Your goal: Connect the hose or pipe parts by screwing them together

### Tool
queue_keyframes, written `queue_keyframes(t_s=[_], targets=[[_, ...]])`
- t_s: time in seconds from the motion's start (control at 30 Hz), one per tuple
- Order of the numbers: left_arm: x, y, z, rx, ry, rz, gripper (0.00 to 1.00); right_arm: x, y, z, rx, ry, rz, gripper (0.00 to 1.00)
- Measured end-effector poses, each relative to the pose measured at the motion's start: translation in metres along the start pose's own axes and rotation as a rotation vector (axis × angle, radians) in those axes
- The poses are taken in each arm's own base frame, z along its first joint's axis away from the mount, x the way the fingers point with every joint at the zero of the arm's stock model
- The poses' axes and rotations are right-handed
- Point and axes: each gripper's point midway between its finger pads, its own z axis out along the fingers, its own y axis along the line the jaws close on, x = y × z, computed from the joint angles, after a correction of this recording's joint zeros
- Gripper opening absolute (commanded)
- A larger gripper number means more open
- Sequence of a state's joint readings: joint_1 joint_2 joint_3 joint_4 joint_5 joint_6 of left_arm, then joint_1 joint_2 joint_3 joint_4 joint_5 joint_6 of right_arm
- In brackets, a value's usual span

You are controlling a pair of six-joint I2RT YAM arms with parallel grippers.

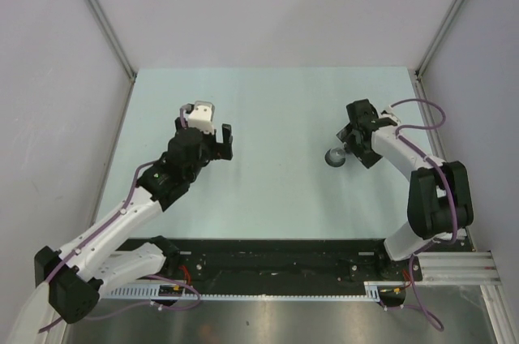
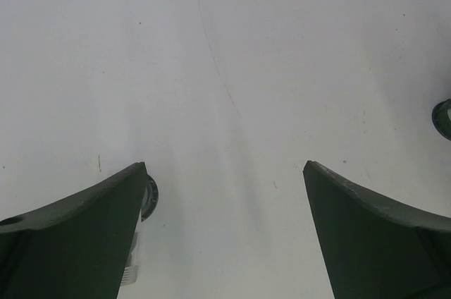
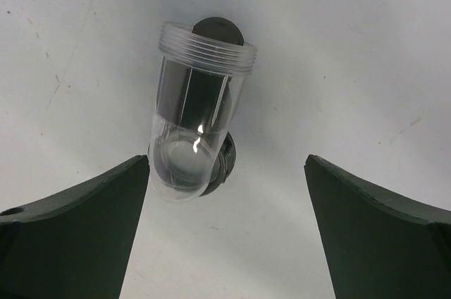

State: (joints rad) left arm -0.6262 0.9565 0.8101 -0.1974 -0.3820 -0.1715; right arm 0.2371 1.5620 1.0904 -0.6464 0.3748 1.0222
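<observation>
I should grab the clear tube across its body [image 1: 336, 156] [image 3: 192, 110] with my right gripper next, which leaves the tube's threaded rim free to screw the parts together.
One pipe part [image 3: 199, 112] is a clear tube with a threaded rim and a dark ring at its base. It rests on the table between the fingers of my right gripper [image 3: 225, 161], close to the left finger, and the jaws stand wide apart, gripping nothing. From above, this part [image 1: 335, 156] shows as a small grey round piece just left of the right gripper [image 1: 351, 143]. A second pipe part [image 2: 143, 207], clear with a dark ring, peeks out beside the left finger of my left gripper [image 2: 224, 165], mostly hidden by it. My left gripper [image 1: 206, 130] is open and empty.
The pale table [image 1: 276, 109] is bounded by grey walls and metal frame posts at the back and sides. A dark rail [image 1: 276, 267] with the arm bases runs along the near edge. Purple cables [image 1: 418, 109] loop off the right arm.
</observation>
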Motion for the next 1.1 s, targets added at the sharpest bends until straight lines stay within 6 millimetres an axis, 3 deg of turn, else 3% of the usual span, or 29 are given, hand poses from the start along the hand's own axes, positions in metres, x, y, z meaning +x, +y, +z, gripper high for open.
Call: queue_keyframes(t_s=[0.33,0.53,0.73,0.9,1.1], targets=[[-0.005,-0.004,-0.007,0.034,-0.014,-0.012,0.98,0.006,0.006,0.039,0.03,0.033,0.034,0.94],[0.007,-0.009,-0.003,0.054,0.034,-0.004,0.99,0.012,0.014,0.057,-0.003,0.059,-0.08,0.68],[0.01,-0.012,-0.003,0.065,0.064,-0.015,0.97,0.029,0.036,0.054,-0.153,0.089,-0.406,0.49],[0.014,-0.023,0.008,0.099,0.126,-0.054,0.93,0.082,0.071,0.027,-0.374,0.144,-0.746,0.41],[0.029,-0.02,0.02,0.164,0.237,-0.227,0.91,0.163,0.113,-0.034,-0.719,0.154,-1.094,0.49]])
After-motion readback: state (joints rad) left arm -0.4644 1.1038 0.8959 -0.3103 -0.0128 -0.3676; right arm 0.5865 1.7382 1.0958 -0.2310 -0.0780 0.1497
